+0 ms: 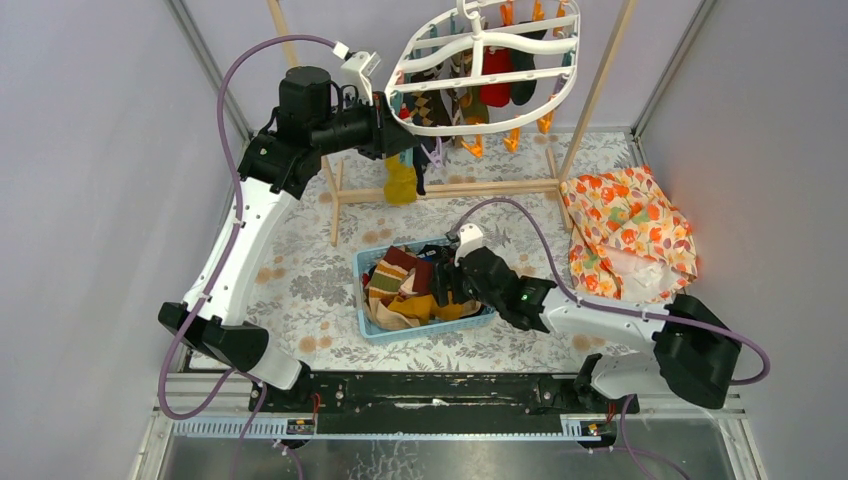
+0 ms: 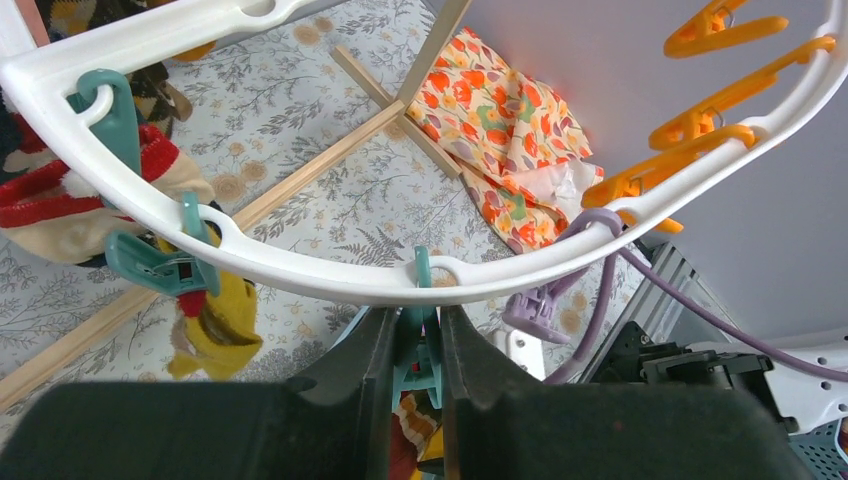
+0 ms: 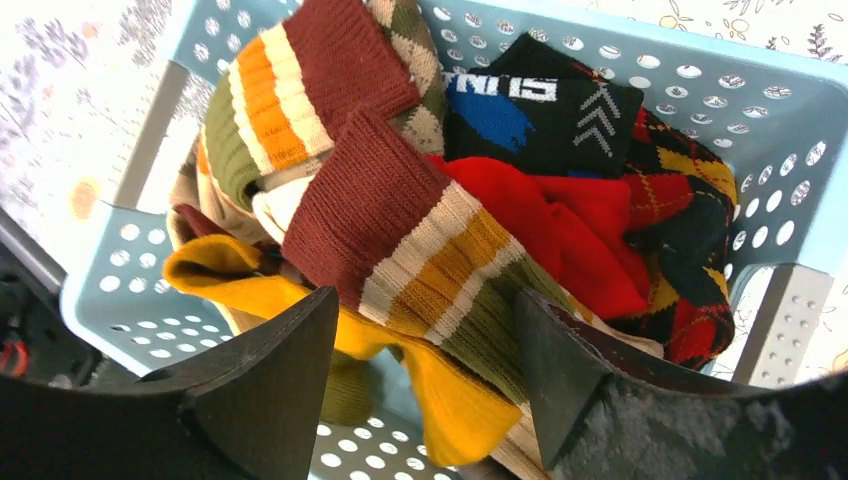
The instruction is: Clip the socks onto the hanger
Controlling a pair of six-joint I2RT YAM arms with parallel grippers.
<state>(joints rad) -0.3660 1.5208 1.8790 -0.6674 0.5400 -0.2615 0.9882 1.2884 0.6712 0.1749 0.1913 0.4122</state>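
Note:
My right gripper will next grab the striped sock by its maroon end (image 1: 423, 277), so the sock's edge stays free to clip to the hanger (image 1: 480, 70).
The white oval hanger (image 1: 480, 70) hangs at the back from a wooden rail, with several socks (image 1: 495, 78) clipped under it. My left gripper (image 1: 405, 135) is at its near-left rim and is shut on a teal clip (image 2: 420, 345) that dangles from the white rim (image 2: 330, 278). A yellow sock (image 2: 215, 320) hangs from the neighbouring teal clip (image 2: 150, 265). My right gripper (image 3: 425, 345) is open, low inside the blue basket (image 1: 372, 322), its fingers either side of a striped maroon, orange and green sock (image 3: 420, 250) and a mustard sock (image 3: 450, 385).
The basket (image 3: 790, 150) also holds red, black and argyle socks. An orange floral cloth (image 1: 630, 235) lies at the right. The wooden frame's legs (image 1: 450, 188) cross the patterned table behind the basket. Orange clips (image 2: 700, 120) hang on the rim's far side.

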